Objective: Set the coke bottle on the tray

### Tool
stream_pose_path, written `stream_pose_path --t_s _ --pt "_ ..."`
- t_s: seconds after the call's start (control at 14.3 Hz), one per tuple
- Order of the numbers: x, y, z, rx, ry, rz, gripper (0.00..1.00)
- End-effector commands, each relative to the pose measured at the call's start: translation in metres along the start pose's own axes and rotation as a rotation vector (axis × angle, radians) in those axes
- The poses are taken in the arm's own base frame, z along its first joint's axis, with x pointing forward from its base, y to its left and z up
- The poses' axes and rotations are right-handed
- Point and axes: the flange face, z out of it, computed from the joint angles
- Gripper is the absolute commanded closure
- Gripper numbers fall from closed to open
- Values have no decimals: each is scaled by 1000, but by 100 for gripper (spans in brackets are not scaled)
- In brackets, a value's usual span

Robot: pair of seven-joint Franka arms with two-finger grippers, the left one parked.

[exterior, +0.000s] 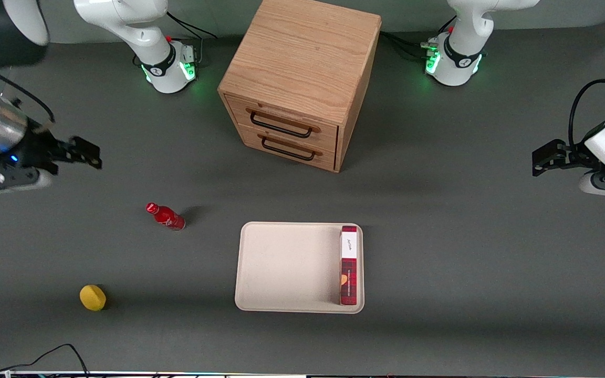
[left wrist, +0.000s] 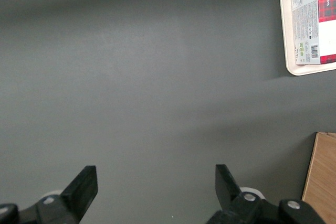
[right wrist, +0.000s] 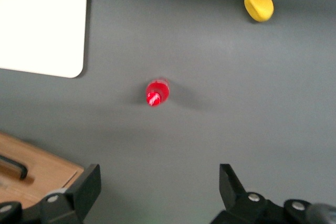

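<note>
The coke bottle should next be grabbed by its red cap (exterior: 152, 208) with my gripper, which leaves the bottle's base free to stand on the tray (exterior: 287, 268).
The coke bottle (exterior: 166, 216) is small, glossy red with a red cap, and stands upright on the grey table, toward the working arm's end from the tray. It also shows from above in the right wrist view (right wrist: 157, 92). The tray (exterior: 287, 268) is a large flat cream rectangle with a low rim, nearer the front camera than the cabinet; one corner of it shows in the right wrist view (right wrist: 47, 30). My gripper (exterior: 88, 153) hangs open and empty high above the table, farther from the front camera than the bottle and apart from it. Its fingertips (right wrist: 86, 184) stand wide.
A long red plaid box (exterior: 349, 265) lies in the tray along its edge toward the parked arm. A wooden two-drawer cabinet (exterior: 302, 79) stands mid-table. A yellow round object (exterior: 92, 297) lies near the front camera, also visible in the right wrist view (right wrist: 259, 4).
</note>
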Motion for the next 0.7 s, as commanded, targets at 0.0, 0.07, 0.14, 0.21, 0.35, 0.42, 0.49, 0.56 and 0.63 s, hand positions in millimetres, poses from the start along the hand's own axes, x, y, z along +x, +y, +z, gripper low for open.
stream_pose_path --t_s 0.0,0.07,0.14,0.21,0.35,0.42,0.49,0.56,0.63 --pt "13 -6 60 0 4 -31 0" --pt "22 -6 79 -3 -9 -30 0" --pt "29 -8 97 -4 -20 -34 0" --pt "32 -16 112 -3 -23 -49 0" --pt "22 -23 145 -3 9 -58 0" --pt "16 -24 158 -3 28 -56 0" --pt "13 -26 170 -2 34 -59 0" --pt "11 -27 178 -1 36 -61 0" --pt "10 -26 185 0 40 -62 0"
